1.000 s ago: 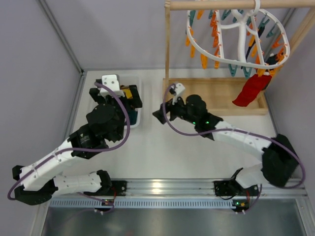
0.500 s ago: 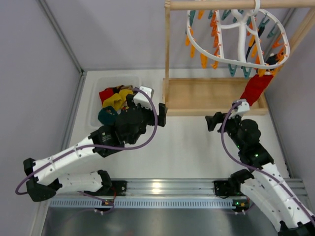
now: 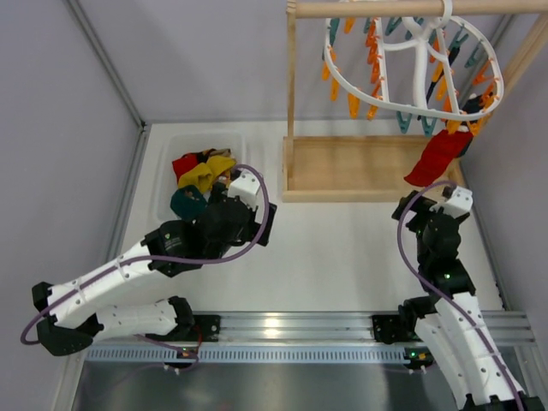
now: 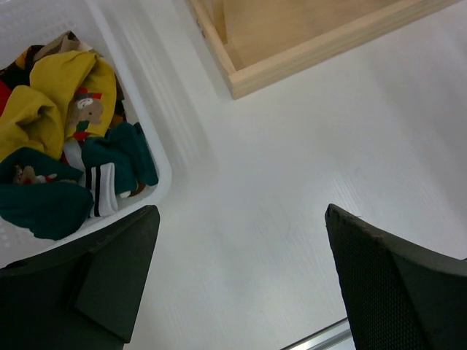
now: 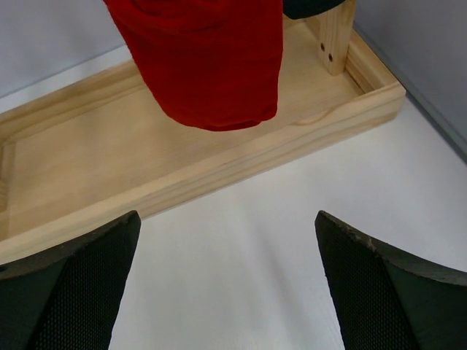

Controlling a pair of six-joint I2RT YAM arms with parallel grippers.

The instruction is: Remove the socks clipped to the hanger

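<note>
My right gripper reaches the red sock next and grabs its free dangling end [image 3: 423, 173] [image 5: 222, 103], which leaves the clip free for my left gripper to open.
The white oval hanger [image 3: 413, 64] with orange and teal clips hangs from the wooden rod at the top right. A red sock [image 3: 437, 157] is clipped to its near right edge and dangles over the wooden tray; it also shows in the right wrist view [image 5: 208, 62]. A dark piece [image 5: 312, 6] hangs beside it. My right gripper [image 3: 430, 207] [image 5: 227, 219] is open and empty, just in front of and below the red sock. My left gripper [image 3: 248, 193] [image 4: 241, 219] is open and empty above the table, between bin and tray. Yellow [image 4: 51, 95], teal [image 4: 44, 204] and red [image 3: 183, 163] socks lie in the bin.
A white bin [image 3: 163, 193] [image 4: 164, 171] holds the loose socks at the left. The wooden stand's tray [image 3: 368, 193] [image 5: 219, 171] lies on the table, with an upright post [image 3: 291, 86] and a top rod [image 3: 377, 8]. Grey walls close in left and right.
My right arm has swung from the table's middle to the right, below the red sock. My left gripper has left the bin and moved right, uncovering the socks in it.
</note>
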